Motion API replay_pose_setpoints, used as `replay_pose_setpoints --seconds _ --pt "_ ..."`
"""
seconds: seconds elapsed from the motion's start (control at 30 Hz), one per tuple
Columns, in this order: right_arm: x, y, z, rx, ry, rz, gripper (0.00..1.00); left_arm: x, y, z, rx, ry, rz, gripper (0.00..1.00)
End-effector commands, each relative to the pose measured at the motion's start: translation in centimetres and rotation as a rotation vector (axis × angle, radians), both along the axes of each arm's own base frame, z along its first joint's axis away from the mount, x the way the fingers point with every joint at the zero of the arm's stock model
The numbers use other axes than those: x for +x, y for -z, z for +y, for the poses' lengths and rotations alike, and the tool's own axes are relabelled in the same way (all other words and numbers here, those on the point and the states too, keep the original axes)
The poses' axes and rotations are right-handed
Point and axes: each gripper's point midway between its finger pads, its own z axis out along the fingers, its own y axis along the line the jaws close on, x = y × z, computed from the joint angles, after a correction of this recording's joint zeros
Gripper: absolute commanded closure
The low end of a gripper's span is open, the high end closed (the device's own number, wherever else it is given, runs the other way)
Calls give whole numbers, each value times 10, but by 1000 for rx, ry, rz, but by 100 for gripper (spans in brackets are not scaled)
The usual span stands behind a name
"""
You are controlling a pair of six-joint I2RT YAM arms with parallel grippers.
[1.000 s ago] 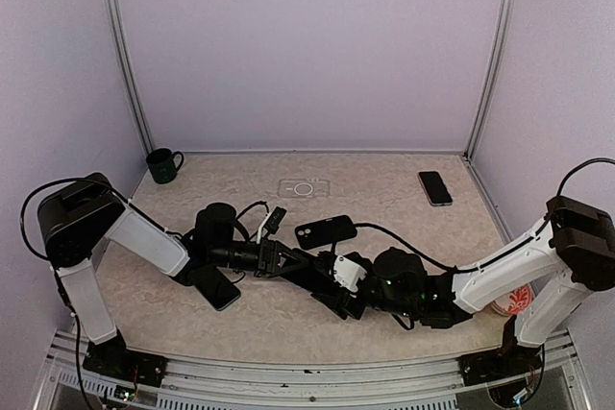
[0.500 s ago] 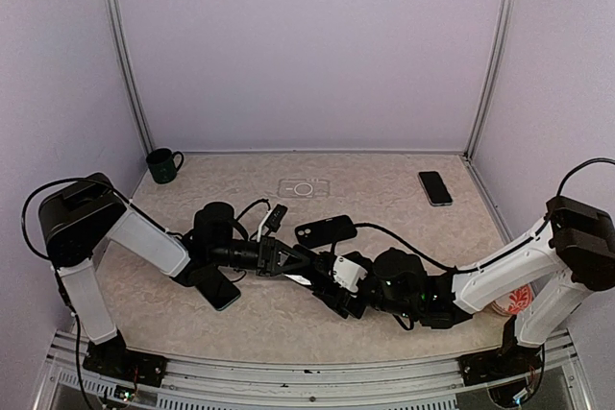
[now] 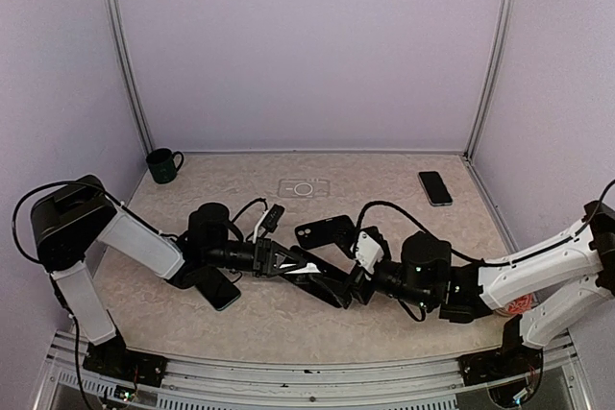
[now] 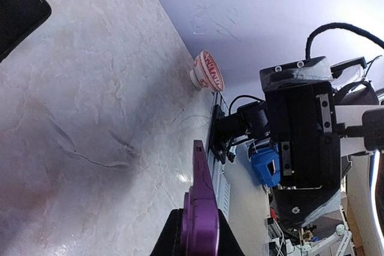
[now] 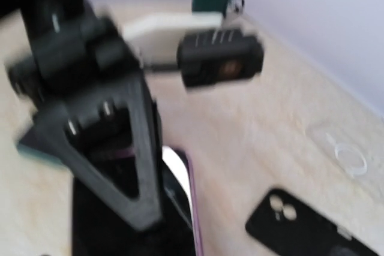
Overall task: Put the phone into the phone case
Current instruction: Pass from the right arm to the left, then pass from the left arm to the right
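The purple-edged phone (image 3: 327, 288) (image 4: 200, 205) would come up if I lifted my left gripper now, because the phone's edge is clamped between my fingers.
My left gripper (image 3: 296, 268) is shut on a purple-edged phone (image 3: 327, 288) and holds it low over the table's middle. In the left wrist view the phone (image 4: 200, 205) stands edge-on between the fingertips of that gripper (image 4: 201, 232). My right gripper (image 3: 355, 284) is open at the phone's right end, not gripping it. Its wrist view is blurred and shows the phone's purple edge (image 5: 193, 208) under the left gripper's black fingers (image 5: 129, 148). The black phone case (image 3: 327, 230) lies flat just beyond both grippers, also seen in both wrist views (image 5: 306, 226) (image 4: 18, 10).
A second dark phone (image 3: 434, 187) lies at the back right and another (image 3: 216, 288) under the left arm. A clear case (image 3: 304, 187) lies at the back centre, a green mug (image 3: 164, 165) at the back left, and a red-and-white bowl (image 4: 206, 71) by the right arm's base.
My right gripper has opened off the phone and its arm has pulled back to the right. The left gripper has closed on the phone and keeps holding it.
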Motion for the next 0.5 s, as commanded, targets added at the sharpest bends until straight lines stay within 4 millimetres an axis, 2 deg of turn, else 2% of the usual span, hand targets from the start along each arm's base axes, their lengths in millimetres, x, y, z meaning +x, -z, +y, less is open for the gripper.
replay_pose_setpoints --seconds 0.0,0.23,0.47 --pt "-7 -32 -10 151 -38 58 1 -2 -39 1 -81 -2 -129 100" --pt "0 -58 -29 334 -80 241 1 -5 -69 14 -129 -57 -240 100" --pt "-10 -88 -38 474 -190 305 2 -12 -107 32 -211 -127 -354 100"
